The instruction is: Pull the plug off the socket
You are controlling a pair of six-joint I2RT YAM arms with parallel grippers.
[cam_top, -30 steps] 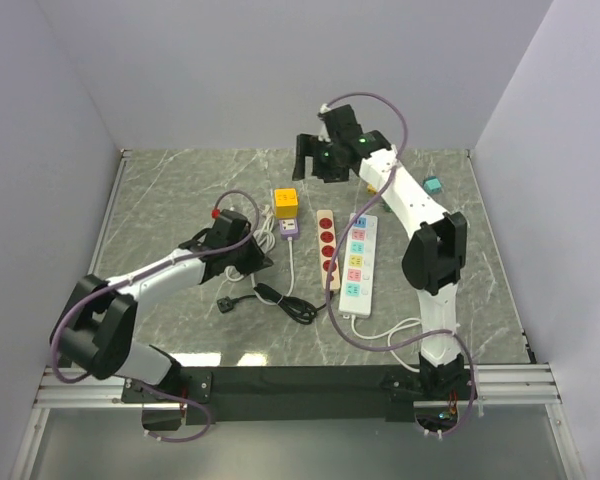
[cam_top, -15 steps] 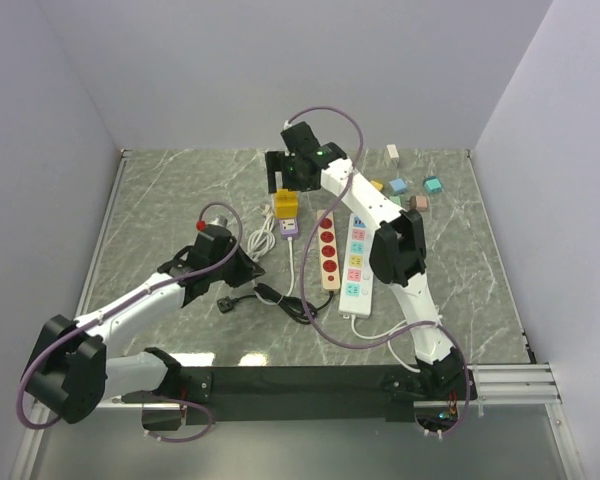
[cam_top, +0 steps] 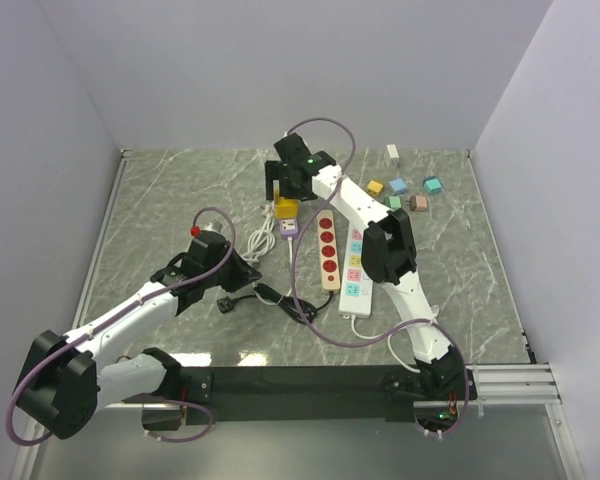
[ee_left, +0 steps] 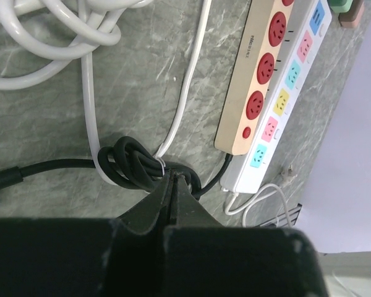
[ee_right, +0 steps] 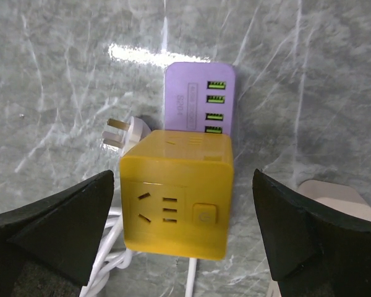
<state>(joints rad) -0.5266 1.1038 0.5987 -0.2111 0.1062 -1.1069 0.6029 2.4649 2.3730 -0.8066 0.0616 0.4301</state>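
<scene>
My right gripper is ready to close on the yellow cube (cam_top: 286, 208) (ee_right: 177, 193) now, since the fingertips reach the cube's upper edge.
A yellow cube socket (ee_right: 176, 201) sits against a purple USB block (ee_right: 200, 96), with a white plug (ee_right: 116, 137) lying at its left. In the top view the cube (cam_top: 286, 208) and purple block (cam_top: 289, 228) lie at centre back. My right gripper (ee_right: 183, 185) is open, with one finger on each side of the cube and not touching it; it also shows in the top view (cam_top: 284, 186). My left gripper (ee_left: 171, 178) is shut and empty, just above a black cable bundle (ee_left: 136, 164); it also shows in the top view (cam_top: 238, 272).
A beige strip with red sockets (cam_top: 326, 247) and a white strip with coloured sockets (cam_top: 357, 262) lie right of centre. A coiled white cable (cam_top: 262, 238) and a black plug (cam_top: 227, 302) lie near the left gripper. Small coloured blocks (cam_top: 400, 188) sit at the back right.
My right gripper has swung left and down until it straddles the yellow cube. My left arm has drawn back towards the near left, still shut.
</scene>
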